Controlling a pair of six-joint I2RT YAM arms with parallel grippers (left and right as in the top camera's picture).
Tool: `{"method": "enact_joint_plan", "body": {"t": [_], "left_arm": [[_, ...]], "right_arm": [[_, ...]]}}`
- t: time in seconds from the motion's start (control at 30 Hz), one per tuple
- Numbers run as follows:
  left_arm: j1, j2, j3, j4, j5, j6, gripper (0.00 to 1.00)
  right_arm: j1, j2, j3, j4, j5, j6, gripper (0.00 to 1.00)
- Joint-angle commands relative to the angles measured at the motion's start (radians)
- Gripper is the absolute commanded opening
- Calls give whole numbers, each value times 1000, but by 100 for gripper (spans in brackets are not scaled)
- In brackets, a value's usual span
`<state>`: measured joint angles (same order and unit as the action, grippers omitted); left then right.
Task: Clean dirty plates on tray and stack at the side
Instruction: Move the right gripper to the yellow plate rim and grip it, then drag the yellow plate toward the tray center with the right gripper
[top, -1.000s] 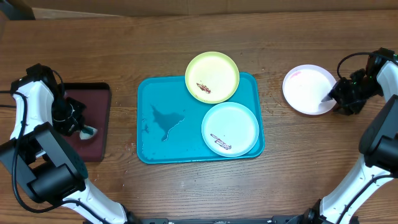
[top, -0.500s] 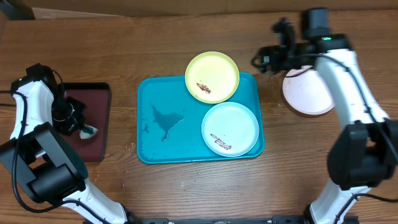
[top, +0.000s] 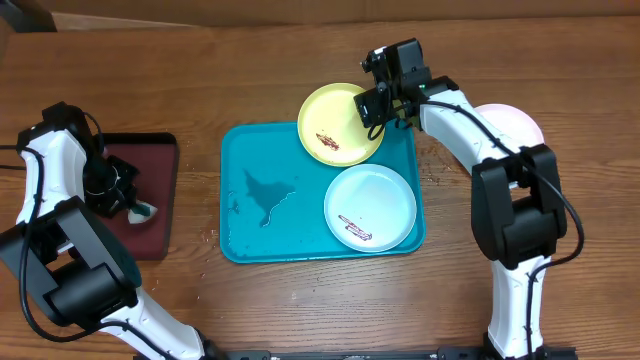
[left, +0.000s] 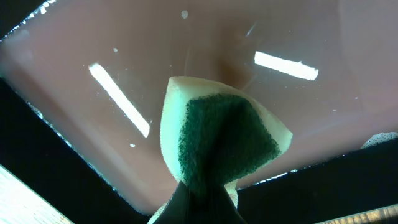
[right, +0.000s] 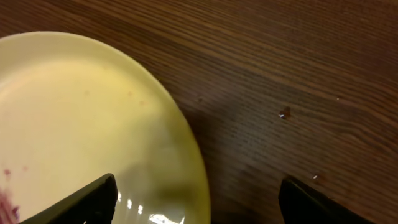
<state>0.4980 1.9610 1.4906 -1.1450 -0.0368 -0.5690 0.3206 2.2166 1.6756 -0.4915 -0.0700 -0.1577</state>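
Note:
My right gripper should next take hold of the yellow-green plate's rim on the side away from the sponge (left: 217, 140). The plate's smeared middle will then stay open for the sponge to clean.
The yellow-green plate (top: 338, 122) lies on the far edge of the turquoise tray (top: 245, 235), with a brown smear at its middle. The mint-blue plate (top: 370, 205), also smeared, lies on the tray's right side. The white plate (top: 524, 124) sits on the table at the right, mostly hidden by my right arm. My right gripper (top: 378, 103) is open over the yellow-green plate's right rim (right: 155, 118); its fingers straddle the rim (right: 196, 199). My left gripper (top: 128, 203) is shut on a green and white sponge (left: 217, 140) over the maroon tray (left: 93, 68).
The dark maroon tray (top: 155, 225) sits at the table's left. A wet patch (top: 265, 190) marks the turquoise tray's left half. Bare wooden table (right: 298, 74) lies right of the yellow-green plate.
My right arm has swung left from the white plate, across the table, to the yellow-green plate's right rim. The left arm and sponge have not moved.

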Motion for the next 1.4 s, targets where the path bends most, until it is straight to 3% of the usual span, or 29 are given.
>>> {"method": "enact_joint_plan", "body": {"t": [0.0,0.13,0.4,0.47,0.53,0.7,0.9,1.37], "left_arm": [[-1,-18,-4,-2,5,16,4],[-1,-18,-4,6,5,16,4],[-1,-18,-4,6,5,16,4],[-1,-18,-4,6,5,16,4],[-1,-18,-4,6,8,16,4],[-1,-18,-4,6,12,16,4],[-1,-18,-4,6,27,16,4],[-1,-18,-4,50,401,219,4]], "right_arm": [[-4,31,6,13,22,-8,83],[-1,32,6,10,-19,-23,73],[0,32,6,-17,-36,-22,36],[0,32,7,-26,-36,-1,20],[0,30,7,-32,-36,24,11],[11,4,9,-45,-37,58,4],[46,-70,9,-90,-36,91,4],[188,-116,9,-236,-75,448,4]]}}
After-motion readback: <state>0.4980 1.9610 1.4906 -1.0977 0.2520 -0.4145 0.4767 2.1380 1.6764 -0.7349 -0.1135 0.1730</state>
